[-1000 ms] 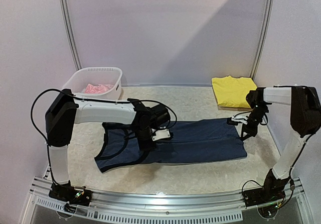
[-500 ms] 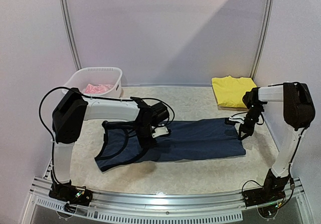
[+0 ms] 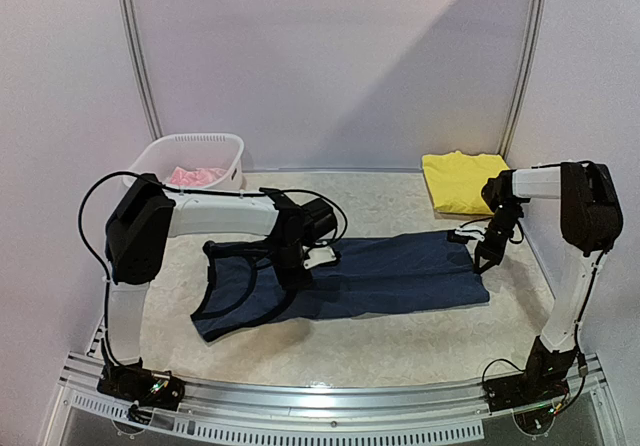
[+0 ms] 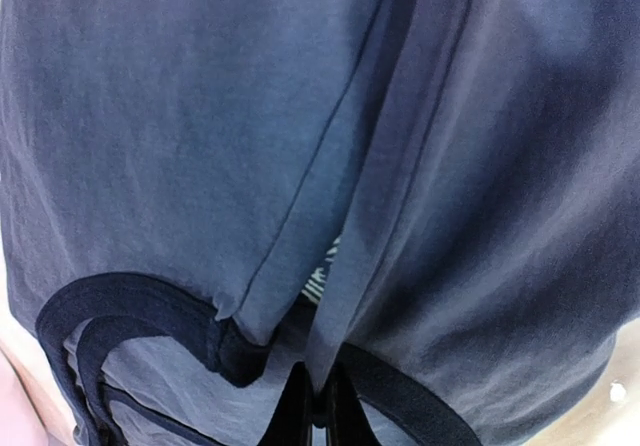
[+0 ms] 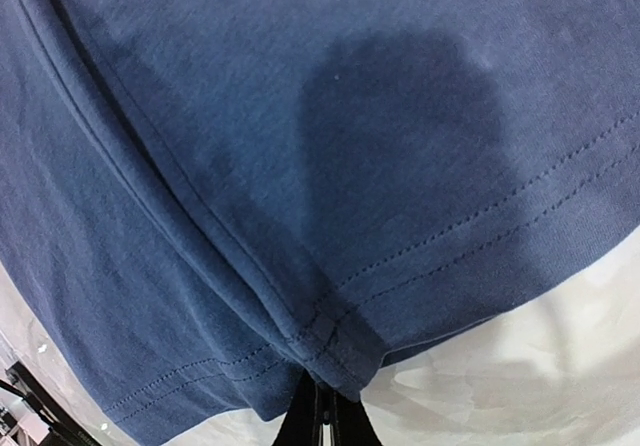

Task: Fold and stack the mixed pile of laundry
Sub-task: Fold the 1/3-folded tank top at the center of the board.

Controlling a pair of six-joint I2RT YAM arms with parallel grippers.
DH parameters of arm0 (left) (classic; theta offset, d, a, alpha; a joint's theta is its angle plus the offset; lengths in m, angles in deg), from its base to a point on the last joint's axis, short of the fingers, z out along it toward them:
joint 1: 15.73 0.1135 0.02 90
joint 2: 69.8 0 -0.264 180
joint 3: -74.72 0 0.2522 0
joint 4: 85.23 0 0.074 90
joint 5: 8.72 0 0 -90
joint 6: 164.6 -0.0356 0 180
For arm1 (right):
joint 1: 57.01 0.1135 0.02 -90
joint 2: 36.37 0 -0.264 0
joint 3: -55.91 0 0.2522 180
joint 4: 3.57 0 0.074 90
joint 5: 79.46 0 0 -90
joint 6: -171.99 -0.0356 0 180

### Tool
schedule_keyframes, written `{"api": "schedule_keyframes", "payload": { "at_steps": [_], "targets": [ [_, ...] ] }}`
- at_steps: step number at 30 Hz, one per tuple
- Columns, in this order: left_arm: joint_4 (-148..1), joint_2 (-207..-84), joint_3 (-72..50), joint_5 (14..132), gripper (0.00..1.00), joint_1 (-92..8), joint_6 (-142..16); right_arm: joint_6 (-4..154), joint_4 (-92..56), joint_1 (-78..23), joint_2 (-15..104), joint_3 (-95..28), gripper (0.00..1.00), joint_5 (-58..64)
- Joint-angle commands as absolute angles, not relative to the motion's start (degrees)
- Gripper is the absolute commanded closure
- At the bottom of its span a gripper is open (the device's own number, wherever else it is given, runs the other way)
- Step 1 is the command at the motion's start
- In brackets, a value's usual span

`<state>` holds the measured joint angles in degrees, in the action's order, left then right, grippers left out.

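Observation:
The navy tank top lies flat at the armhole binding and the fold would rest beside that binding, so it is now time for my left gripper to release the fold.
A navy tank top (image 3: 390, 276) lies spread flat across the middle of the table, armholes to the left. My left gripper (image 3: 297, 266) is shut on a fold of its cloth near the armhole binding; in the left wrist view the gripper (image 4: 320, 394) pinches the navy fabric (image 4: 200, 116). My right gripper (image 3: 482, 259) is shut on the hem corner at the top's right end, and in the right wrist view the gripper (image 5: 325, 394) holds the stitched hem (image 5: 350, 126). A folded yellow garment (image 3: 462, 180) lies at the back right. A pink garment (image 3: 195, 176) sits in the basket.
A white slotted basket (image 3: 232, 166) stands at the back left. The table's speckled surface (image 3: 380, 346) shows in front of the tank top. Curved metal poles rise at the back corners, and a metal rail (image 3: 320, 406) runs along the near edge.
Both grippers have shifted slightly toward the back of the table, still holding the tank top. The top has slid a little away from the near edge with them.

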<state>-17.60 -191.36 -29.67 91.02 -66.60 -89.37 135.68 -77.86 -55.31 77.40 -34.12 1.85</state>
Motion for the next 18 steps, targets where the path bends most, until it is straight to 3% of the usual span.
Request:
{"api": "schedule_keyframes", "payload": {
  "at_steps": [1,5,10,14,18],
  "targets": [
    [-15.23,-193.37,-31.03,92.53,1.00,-65.21,-88.71,134.16,-76.64,-55.77,79.53,-35.16,0.97,4.12],
    [-14.43,-194.02,-31.70,92.37,0.97,-65.21,-88.29,133.10,-76.03,-55.77,79.41,-35.67,0.88,4.03],
    [-10.71,-191.56,-33.92,93.55,0.86,-65.42,-85.83,131.37,-77.41,-55.69,77.00,-36.53,0.75,3.56],
    [-7.13,-182.69,-33.64,95.70,0.73,-66.41,-82.94,130.61,-79.38,-55.85,71.17,-36.83,0.69,2.41],
    [-4.13,-173.55,-26.72,94.58,0.71,-67.92,-80.81,130.02,-79.50,-55.82,64.11,-34.66,0.64,0.50]
  ]
}}
